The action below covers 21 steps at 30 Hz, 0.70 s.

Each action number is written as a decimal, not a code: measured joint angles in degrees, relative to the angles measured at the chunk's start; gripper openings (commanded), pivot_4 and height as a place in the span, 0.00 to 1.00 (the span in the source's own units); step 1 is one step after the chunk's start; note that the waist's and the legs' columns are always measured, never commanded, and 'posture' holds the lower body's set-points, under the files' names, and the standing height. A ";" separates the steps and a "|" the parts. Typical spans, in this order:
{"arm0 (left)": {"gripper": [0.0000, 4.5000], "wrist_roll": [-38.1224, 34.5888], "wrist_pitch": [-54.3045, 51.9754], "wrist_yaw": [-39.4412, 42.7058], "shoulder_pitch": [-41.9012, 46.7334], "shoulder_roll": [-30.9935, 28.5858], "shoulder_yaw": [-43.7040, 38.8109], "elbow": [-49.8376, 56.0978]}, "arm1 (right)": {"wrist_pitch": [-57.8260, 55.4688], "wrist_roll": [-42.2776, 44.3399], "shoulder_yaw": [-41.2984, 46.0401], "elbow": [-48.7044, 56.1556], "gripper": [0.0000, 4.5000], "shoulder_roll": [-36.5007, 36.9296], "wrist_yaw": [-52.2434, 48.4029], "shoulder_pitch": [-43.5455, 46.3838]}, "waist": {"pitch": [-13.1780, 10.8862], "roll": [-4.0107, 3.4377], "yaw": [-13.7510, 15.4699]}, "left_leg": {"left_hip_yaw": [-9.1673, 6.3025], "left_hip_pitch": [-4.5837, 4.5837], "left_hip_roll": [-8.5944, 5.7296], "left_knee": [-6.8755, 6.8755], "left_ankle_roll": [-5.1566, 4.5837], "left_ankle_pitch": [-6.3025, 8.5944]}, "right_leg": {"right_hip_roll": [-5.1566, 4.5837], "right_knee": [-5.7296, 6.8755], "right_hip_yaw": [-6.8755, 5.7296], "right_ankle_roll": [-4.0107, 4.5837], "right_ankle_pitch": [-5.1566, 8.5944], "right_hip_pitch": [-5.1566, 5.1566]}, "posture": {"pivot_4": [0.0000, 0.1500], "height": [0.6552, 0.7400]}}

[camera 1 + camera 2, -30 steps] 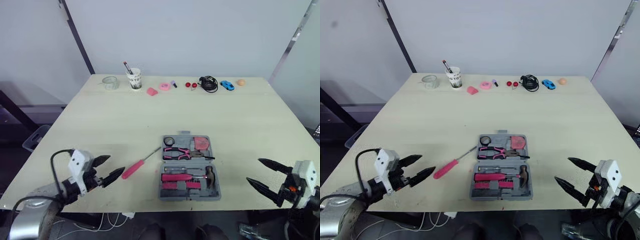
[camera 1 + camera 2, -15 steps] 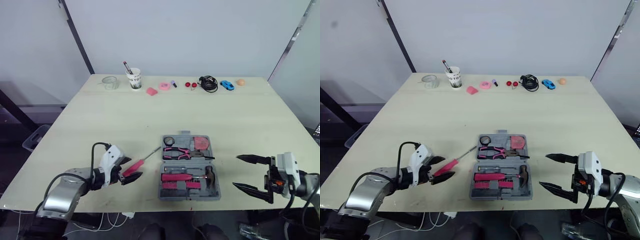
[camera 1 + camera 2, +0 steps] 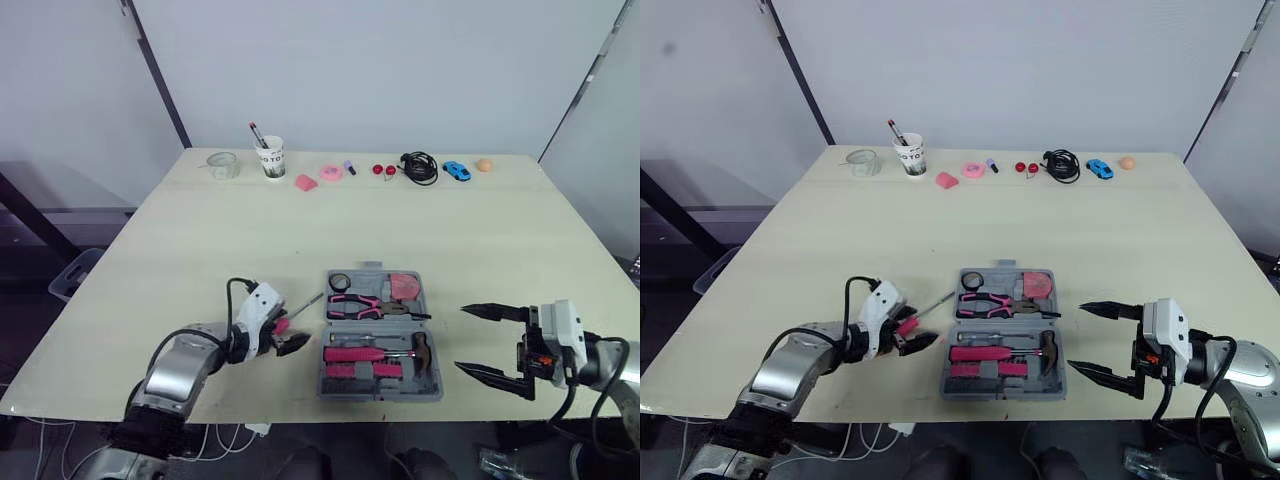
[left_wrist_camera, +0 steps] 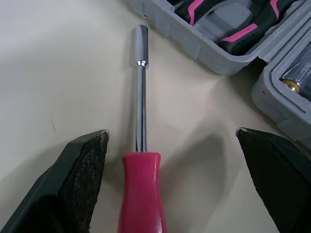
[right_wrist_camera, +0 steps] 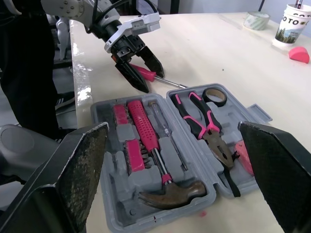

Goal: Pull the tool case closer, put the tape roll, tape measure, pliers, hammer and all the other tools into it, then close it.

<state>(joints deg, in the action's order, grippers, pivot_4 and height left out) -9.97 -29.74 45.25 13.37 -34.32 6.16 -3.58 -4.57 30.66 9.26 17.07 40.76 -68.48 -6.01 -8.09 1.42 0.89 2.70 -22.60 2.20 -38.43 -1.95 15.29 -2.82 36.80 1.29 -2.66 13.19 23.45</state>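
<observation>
My left gripper grabs the screwdriver by its thick pink handle (image 3: pixel 282 326) next, since the bulk of the screwdriver sits at one end of a thin metal shaft (image 3: pixel 306 307).
The grey tool case (image 3: pixel 380 335) lies open near the table's front edge. It holds pink pliers (image 3: pixel 360 303), a pink-handled hammer (image 3: pixel 416 350), a black tape roll (image 3: pixel 338 282), a pink tape measure (image 3: pixel 402 286) and pink bit holders (image 5: pixel 144 127). A pink screwdriver (image 4: pixel 141 194) lies on the table just left of the case, its metal shaft (image 3: pixel 309 301) pointing at the case. My left gripper (image 4: pixel 171 132) is open, one finger on each side of the pink handle. My right gripper (image 3: pixel 460 338) is open just right of the case, pointing at it.
Along the far edge stand a clear tape roll (image 3: pixel 221 165), a paper cup with pens (image 3: pixel 268 156), pink bits (image 3: pixel 305 182), a black cable (image 3: pixel 417 166), a blue toy car (image 3: pixel 455 170) and an orange ball (image 3: pixel 483 164). The table (image 3: pixel 200 250) is bare between them and the case.
My left gripper has travelled right along the front edge and now straddles the screwdriver handle. My right gripper has moved left and up, closer to the case.
</observation>
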 measured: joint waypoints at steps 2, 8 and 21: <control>0.69 0.55 -1.10 -0.54 0.43 -0.03 -0.40 -0.26 | -0.06 -0.04 -0.03 0.72 1.00 -0.34 0.50 -0.31 | 0.01 -0.01 -0.08 | -0.02 0.01 0.00 0.00 0.00 0.00 | 0.00 0.00 0.02 0.00 0.00 0.00 | 1.00 1.00; 0.11 0.52 -2.71 -0.94 -1.31 -0.39 -1.97 1.45 | -0.43 0.03 -0.18 2.30 1.00 -0.34 1.58 0.75 | 0.01 -0.02 -0.21 | -0.06 0.02 0.02 0.01 0.00 0.00 | -0.01 -0.01 0.05 -0.07 -0.04 0.01 | 1.00 1.00; 0.09 -0.78 -1.15 -1.35 -5.69 -1.08 -3.81 4.37 | -1.49 0.04 -1.74 2.21 1.00 -0.35 1.48 3.07 | 0.01 -0.02 -0.25 | -0.08 0.11 0.05 0.03 0.00 0.00 | -0.01 0.01 0.12 0.01 0.00 0.01 | 1.00 1.00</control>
<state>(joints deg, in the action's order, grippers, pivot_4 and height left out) -10.75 -30.89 43.90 7.68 -35.41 2.35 0.80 -6.06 30.70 7.52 19.27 40.40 -67.00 -2.94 -8.08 1.40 0.64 2.62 -22.49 2.25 -38.41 -1.95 15.29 -2.83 36.81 1.41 -2.65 13.19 23.46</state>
